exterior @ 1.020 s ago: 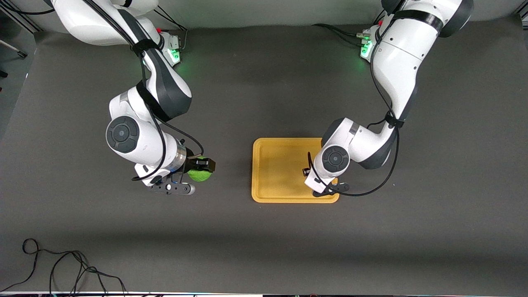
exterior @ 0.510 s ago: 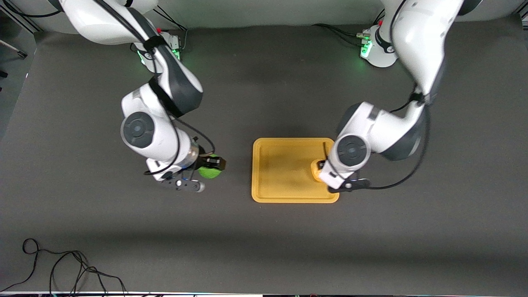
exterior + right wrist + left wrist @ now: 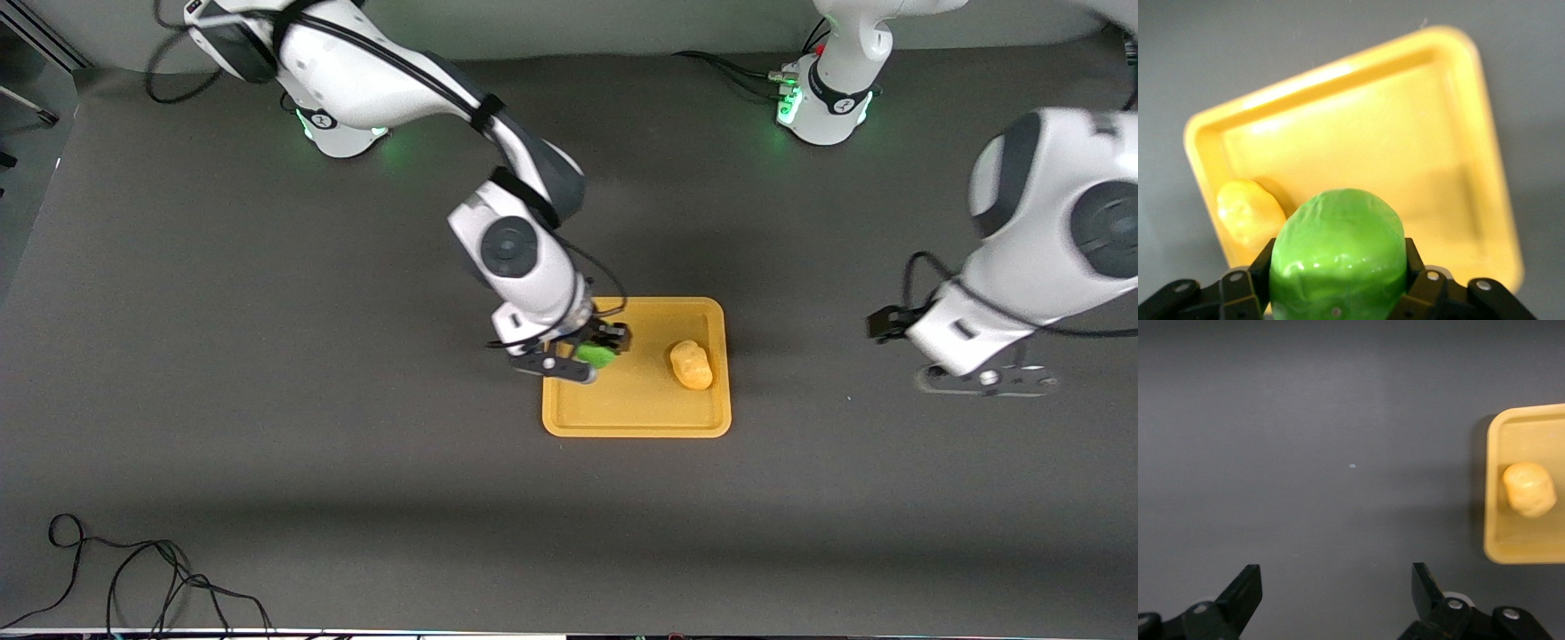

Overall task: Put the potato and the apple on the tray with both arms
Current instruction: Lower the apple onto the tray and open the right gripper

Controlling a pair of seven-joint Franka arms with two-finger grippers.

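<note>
The green apple (image 3: 594,355) (image 3: 1337,253) is still above the bottom of the tray, so my right gripper needs to lower it before letting go.
The yellow-orange tray (image 3: 636,418) lies mid-table. The lumpy yellow-orange potato (image 3: 691,364) lies in it by the rim toward the left arm's end, and shows in the left wrist view (image 3: 1529,489) and right wrist view (image 3: 1248,213). My right gripper (image 3: 605,347) is shut on the green apple (image 3: 594,355) and holds it over the tray's end toward the right arm; the apple fills the right wrist view (image 3: 1337,257) above the tray (image 3: 1405,153). My left gripper (image 3: 1337,590) is open and empty over bare table beside the tray (image 3: 1511,547); in the front view it (image 3: 887,324) is partly hidden.
A dark grey mat (image 3: 356,489) covers the table. A black cable (image 3: 133,578) loops at the table's front edge near the right arm's end. Both arm bases (image 3: 822,107) glow green at the back.
The right arm carried the apple from the bare mat to over the tray. The left gripper let go of the potato on the tray and drew away toward its own end, rising.
</note>
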